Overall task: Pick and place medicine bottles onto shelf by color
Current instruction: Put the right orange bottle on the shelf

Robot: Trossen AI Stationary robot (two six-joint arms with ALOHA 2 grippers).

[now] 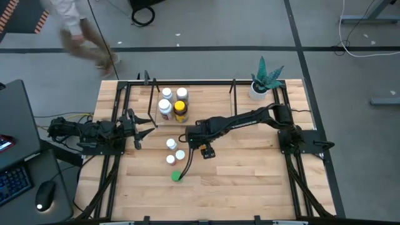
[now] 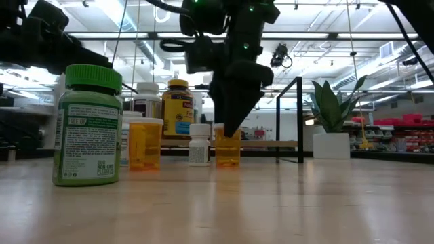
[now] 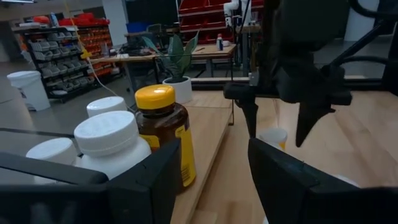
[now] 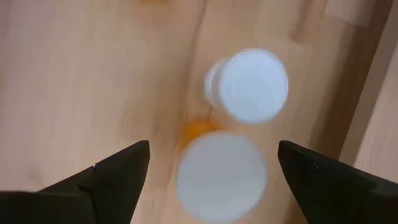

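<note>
The white cap of the right orange bottle is between the open fingertips of my right gripper, so it would catch only the cap if it closed now. My right gripper should go lower first, then close on the right orange bottle.
My right gripper (image 4: 213, 149) hangs open, pointing down over two white-capped medicine bottles on the table: an orange one (image 4: 221, 177) between its fingers' lines and a white one (image 4: 252, 84) beyond. It touches neither. In the high view it (image 1: 187, 135) is beside the loose cluster of three white caps (image 1: 171, 144) and a green bottle (image 1: 177, 176). The shelf (image 1: 154, 103) at the far left holds white bottles (image 1: 165, 94) and an amber, yellow-capped one (image 3: 165, 134), standing upright. My left gripper (image 3: 211, 180) waits open and level beside the shelf, holding nothing.
A potted plant (image 1: 265, 81) in a white pot stands at the table's far right corner. Black rails (image 1: 294, 181) run along both sides of the table. Bare wood lies at the near right. A person walks on the floor beyond the far edge (image 1: 81, 37).
</note>
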